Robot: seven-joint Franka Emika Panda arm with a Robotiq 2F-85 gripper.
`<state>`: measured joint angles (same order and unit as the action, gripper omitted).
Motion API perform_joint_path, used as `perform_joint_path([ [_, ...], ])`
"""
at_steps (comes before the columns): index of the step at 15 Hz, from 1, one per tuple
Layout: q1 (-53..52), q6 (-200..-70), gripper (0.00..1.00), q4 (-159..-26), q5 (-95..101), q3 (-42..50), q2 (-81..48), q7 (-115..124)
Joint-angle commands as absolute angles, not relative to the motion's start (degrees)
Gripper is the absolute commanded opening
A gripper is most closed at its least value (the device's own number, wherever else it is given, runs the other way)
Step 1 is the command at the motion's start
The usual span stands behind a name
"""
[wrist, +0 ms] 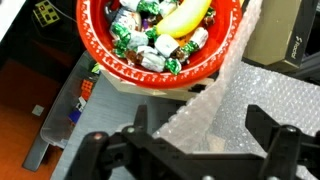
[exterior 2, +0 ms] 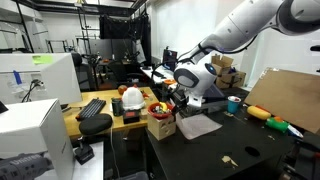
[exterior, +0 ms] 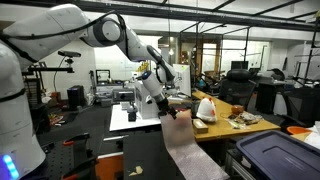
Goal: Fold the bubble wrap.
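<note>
My gripper is going to fold the bubble wrap point(wrist: 225, 100) over itself. It will next grab its raised corner point(wrist: 200, 118) nearest the red bowl and leave the rest on the tabletop.
The bubble wrap point(exterior 2: 199, 126) is a translucent greyish-white sheet lying on the black table, seen in both exterior views point(exterior: 188, 148). My gripper point(exterior 2: 178, 101) hovers over the sheet's edge nearest the red bowl, and it also shows in an exterior view point(exterior: 170, 110). In the wrist view the gripper point(wrist: 200, 118) is open, its two black fingers wide apart. A raised corner of the bubble wrap point(wrist: 225, 100) sits between them. I cannot tell whether the fingers touch the sheet.
A red bowl point(wrist: 105, 55) of wrapped sweets with a yellow banana stands on a wooden box point(exterior 2: 160, 127) right beside the wrap's edge. A white chicken-shaped thing with red marks point(exterior: 206, 108) lies on the wooden table. A dark bin point(exterior: 280, 155) stands near the table.
</note>
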<state>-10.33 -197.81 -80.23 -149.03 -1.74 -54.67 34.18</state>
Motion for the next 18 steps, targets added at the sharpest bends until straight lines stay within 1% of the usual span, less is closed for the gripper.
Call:
perform_joint_path([
  [1, -10.32, -197.83, 1.0, -80.75, -149.02, -0.95, -55.0, 38.54],
  [4, -9.89, -197.83, 1.0, -80.83, -149.02, -1.22, -55.64, 40.29],
  [5, -9.38, -197.83, 0.94, -80.63, -149.02, -1.84, -55.76, 40.39],
  [6, -9.54, -197.83, 0.74, -80.62, -149.02, -1.6, -55.87, 40.67],
  [7, -9.86, -197.82, 0.7, -80.58, -149.02, -1.21, -55.98, 40.5],
  [8, -9.31, -197.83, 0.68, -80.47, -149.02, -1.85, -55.98, 40.14],
  [13, -6.3, -197.83, 0.31, -80.37, -149.02, -4.96, -54.88, 39.76],
  [14, -4.81, -197.83, 0.24, -80.41, -149.02, -6.49, -54.49, 39.6],
  [15, -2.77, -197.82, 0.15, -80.62, -149.02, -8.47, -54.08, 39.5],
  [17, 3.47, -197.67, 0.01, -80.91, -149.01, -14.79, -53.45, 38.41],
  [18, 8.02, -197.81, 0.0, -80.82, -148.97, -19.03, -53.38, 37.5],
])
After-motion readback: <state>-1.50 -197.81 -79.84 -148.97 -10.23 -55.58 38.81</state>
